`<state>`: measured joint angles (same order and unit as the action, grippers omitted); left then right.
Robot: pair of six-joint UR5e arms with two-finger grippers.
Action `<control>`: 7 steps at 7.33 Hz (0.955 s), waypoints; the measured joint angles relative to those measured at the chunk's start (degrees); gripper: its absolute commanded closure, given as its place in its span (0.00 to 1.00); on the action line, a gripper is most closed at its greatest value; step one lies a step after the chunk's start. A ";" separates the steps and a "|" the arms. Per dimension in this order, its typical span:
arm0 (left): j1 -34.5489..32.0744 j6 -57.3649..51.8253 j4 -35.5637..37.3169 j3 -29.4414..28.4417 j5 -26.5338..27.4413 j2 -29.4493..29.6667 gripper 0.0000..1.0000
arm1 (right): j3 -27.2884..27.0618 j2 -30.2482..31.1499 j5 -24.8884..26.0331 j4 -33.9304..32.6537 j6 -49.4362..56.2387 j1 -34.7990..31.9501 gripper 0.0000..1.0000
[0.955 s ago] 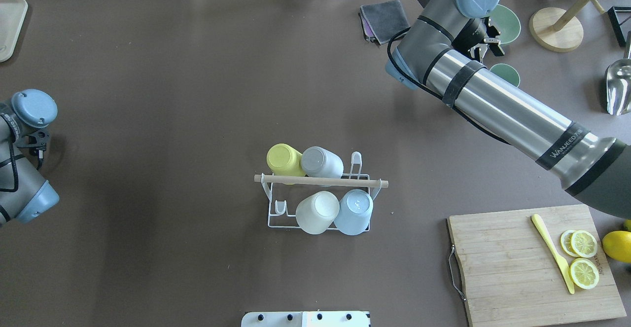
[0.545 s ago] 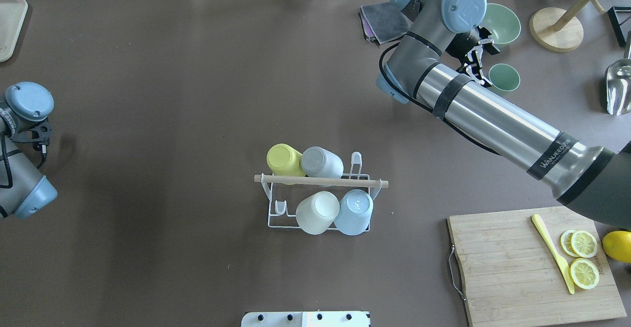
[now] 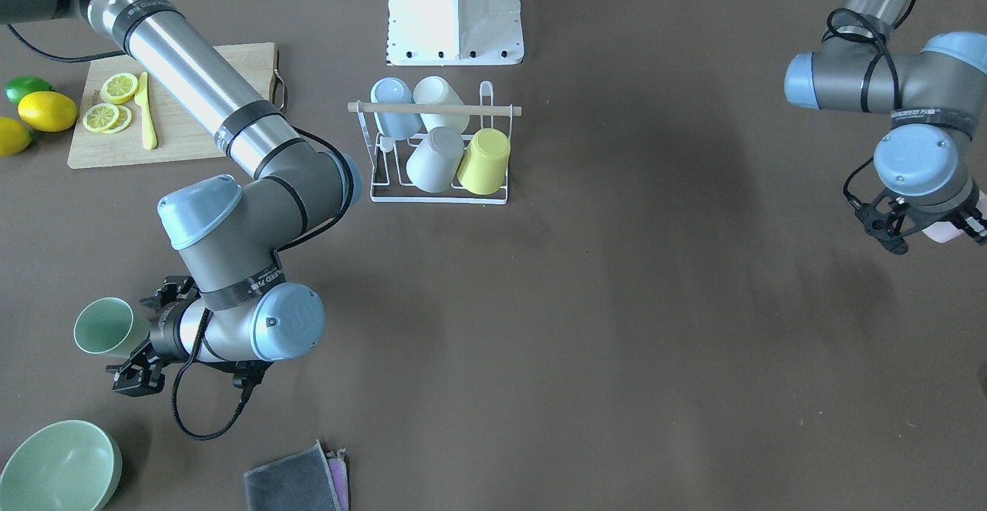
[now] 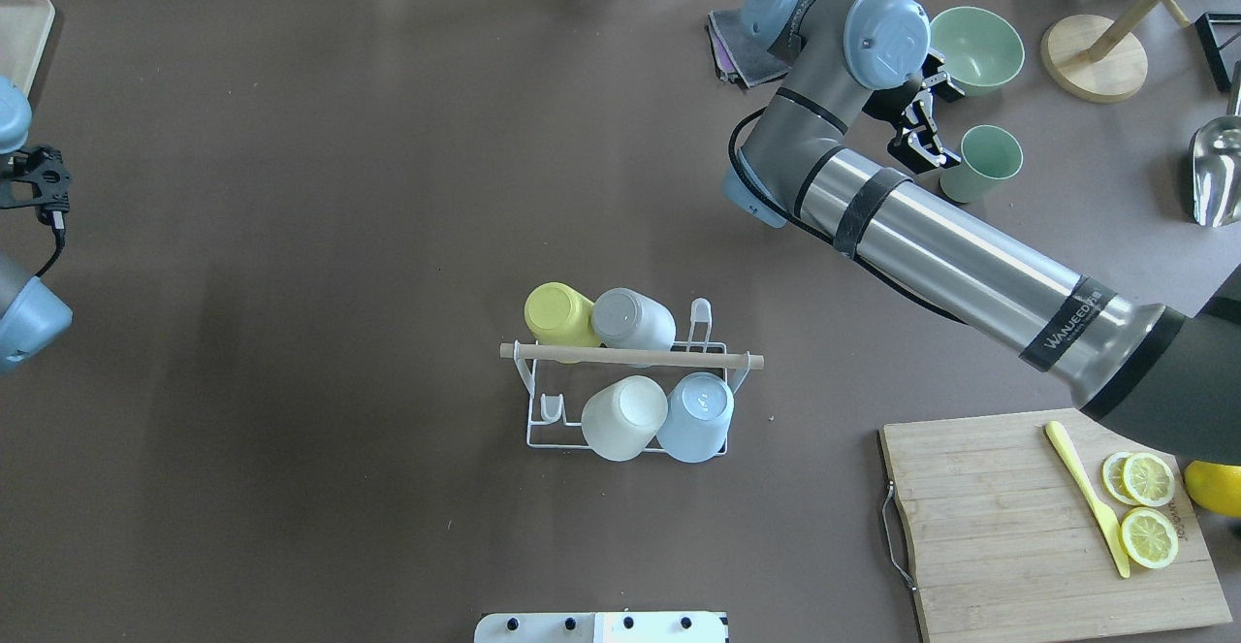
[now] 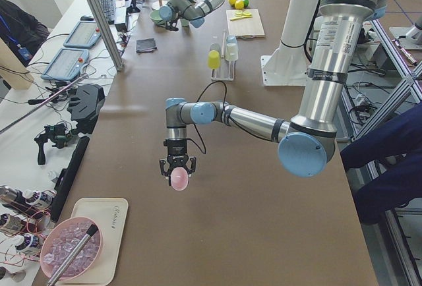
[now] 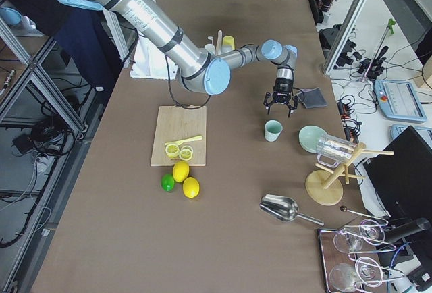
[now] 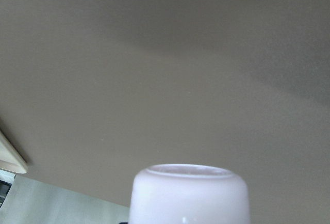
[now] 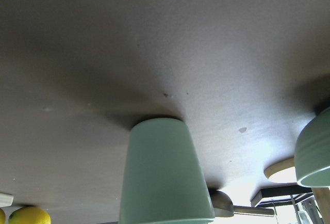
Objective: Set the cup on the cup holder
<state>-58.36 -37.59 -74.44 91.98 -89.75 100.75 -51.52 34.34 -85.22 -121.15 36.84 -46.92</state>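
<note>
The robot's right gripper should next place the cup on the cup holder [image 3: 439,198], so it should grab the green cup by its side [image 3: 134,331].
The cup holder [image 4: 630,356], a white wire rack with a wooden rod, stands mid-table and carries several upturned cups: yellow, grey, white and blue; it also shows in the front view [image 3: 436,109]. A green cup [image 4: 981,163] stands upright at the far right. My right gripper [image 4: 923,124] is open and level beside it, jaws facing its side and not touching; the right wrist view shows the cup [image 8: 164,175] close ahead. My left gripper [image 3: 921,226] is shut on a pink cup [image 3: 947,231], held above the table's left end.
A green bowl [image 4: 977,47] and a grey cloth [image 4: 747,42] lie near the right gripper. A wooden stand [image 4: 1094,56] and metal scoop [image 4: 1217,173] are further right. A cutting board [image 4: 999,527] with lemon slices sits near right. A tray [image 4: 19,51] lies far left.
My right arm has moved toward the near left, and the gripper still sits beside the green cup. My left arm has moved toward the far side with its cup.
</note>
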 measured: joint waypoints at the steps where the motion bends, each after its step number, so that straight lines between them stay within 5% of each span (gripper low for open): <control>1: -1.14 0.04 0.04 2.39 -1.45 0.57 0.32 | 0.01 0.50 0.09 0.12 2.04 0.26 0.01; 7: -1.82 2.89 -1.04 19.19 -2.17 1.99 0.34 | 1.13 3.36 1.55 3.33 6.30 1.11 0.01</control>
<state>-60.18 -34.71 -75.48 111.17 -91.92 102.74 -50.39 37.69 -83.67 -117.82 43.14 -45.81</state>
